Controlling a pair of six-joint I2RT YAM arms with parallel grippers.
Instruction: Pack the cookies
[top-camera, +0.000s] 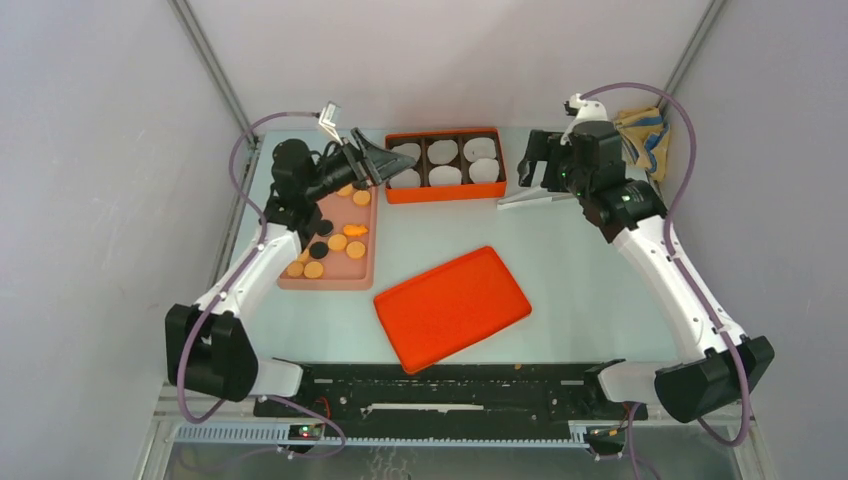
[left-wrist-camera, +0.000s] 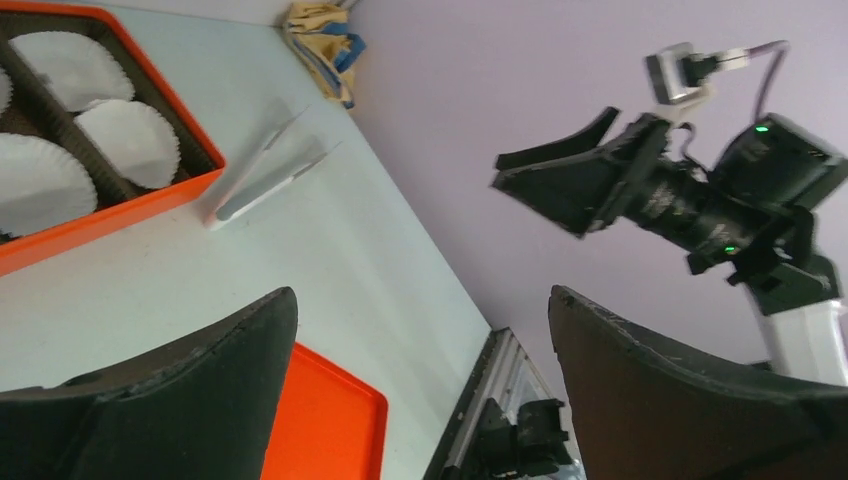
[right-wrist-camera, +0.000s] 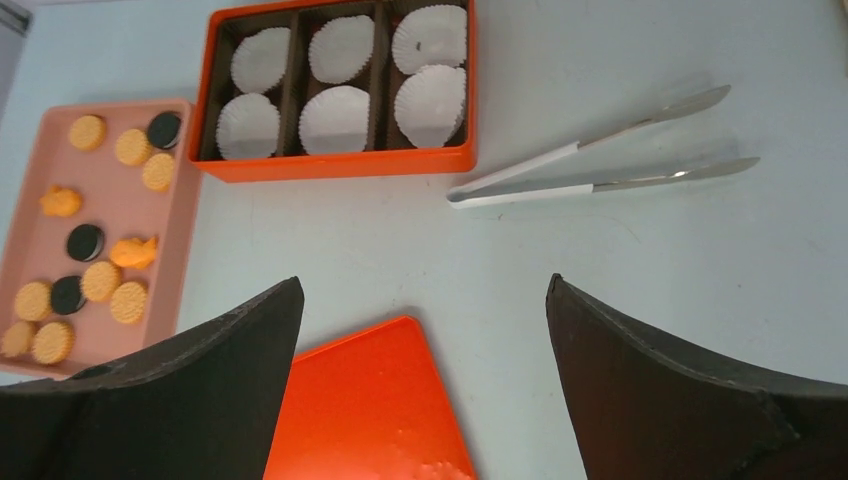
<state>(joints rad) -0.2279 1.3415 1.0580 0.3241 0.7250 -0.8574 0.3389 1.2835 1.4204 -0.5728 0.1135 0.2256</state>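
Note:
My right gripper should reach the tongs and grip a white handle (top-camera: 526, 203) (right-wrist-camera: 545, 193), so the tongs' metal tips stay free to pick up cookies.
The cookies (top-camera: 337, 242), several orange discs and a few black ones, lie in a pink tray (top-camera: 362, 278) at the left; they also show in the right wrist view (right-wrist-camera: 100, 280). An orange box (top-camera: 445, 195) at the back holds several white paper cups (top-camera: 443, 152) and no cookies. My left gripper (top-camera: 398, 165) is open and empty, raised over the gap between tray and box; its jaws stand wide apart in the left wrist view (left-wrist-camera: 420, 300). My right gripper (top-camera: 528, 165) is open and empty, raised just right of the box, also wide apart in its wrist view (right-wrist-camera: 422, 290).
An orange lid (top-camera: 450, 305) lies flat at the table's middle front. Metal tongs (top-camera: 535, 200) lie right of the box, under the right gripper. A tan and blue cloth (top-camera: 640, 130) sits at the back right corner. Grey walls close in on both sides.

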